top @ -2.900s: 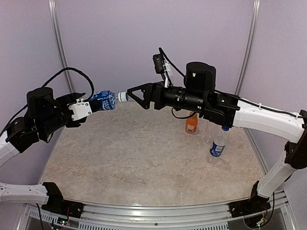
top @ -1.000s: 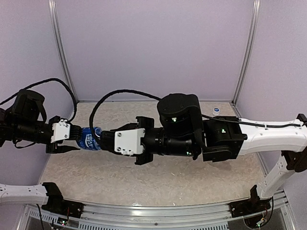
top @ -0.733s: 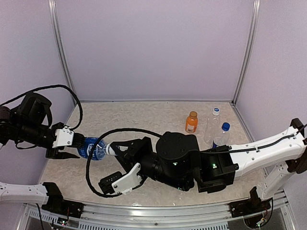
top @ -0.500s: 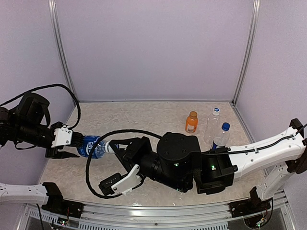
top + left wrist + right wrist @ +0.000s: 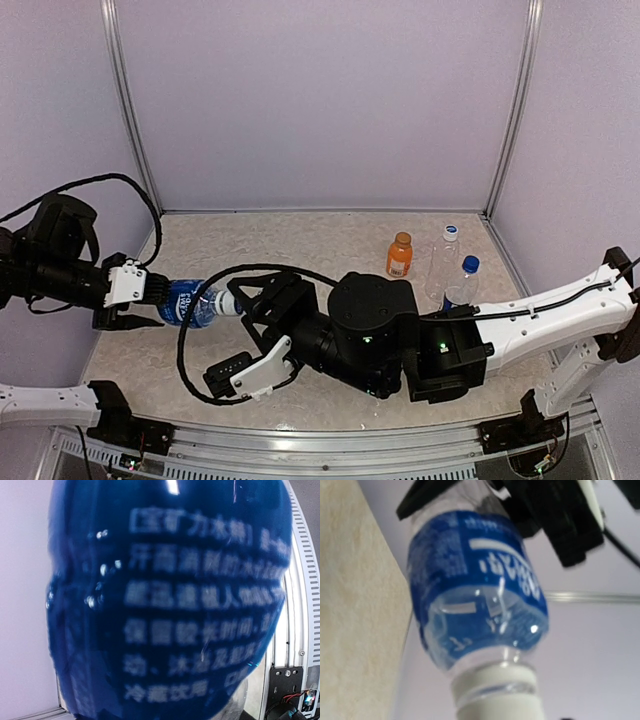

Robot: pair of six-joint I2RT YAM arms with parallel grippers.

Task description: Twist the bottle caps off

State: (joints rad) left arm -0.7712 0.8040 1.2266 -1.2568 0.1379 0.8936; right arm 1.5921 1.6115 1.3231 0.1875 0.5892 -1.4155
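Note:
My right gripper grabs the white cap (image 5: 229, 303) around its sides next, in line with the bottle, so that turning my wrist unscrews it.
My left gripper (image 5: 152, 301) is shut on the base end of a clear bottle with a blue label (image 5: 187, 304), holding it level above the table's left side. The label (image 5: 170, 605) fills the left wrist view, hiding the fingers. The bottle's white cap (image 5: 229, 303) points right, into my right gripper (image 5: 240, 300). Its black jaws stand apart on either side of the cap, open. In the right wrist view the cap (image 5: 500, 700) sits at the bottom edge with no finger on it.
At the back right stand a short orange bottle (image 5: 400, 256), a clear unlabelled bottle (image 5: 446, 262) and a blue-labelled bottle with a blue cap (image 5: 461, 285). The right arm's bulky wrist (image 5: 370, 335) and its looped cable (image 5: 200, 340) lie across the table's middle.
The right wrist has rolled over and dropped lower in front of the bottle. Its jaws, closed on the cap a second ago, have spread. The left gripper keeps its hold.

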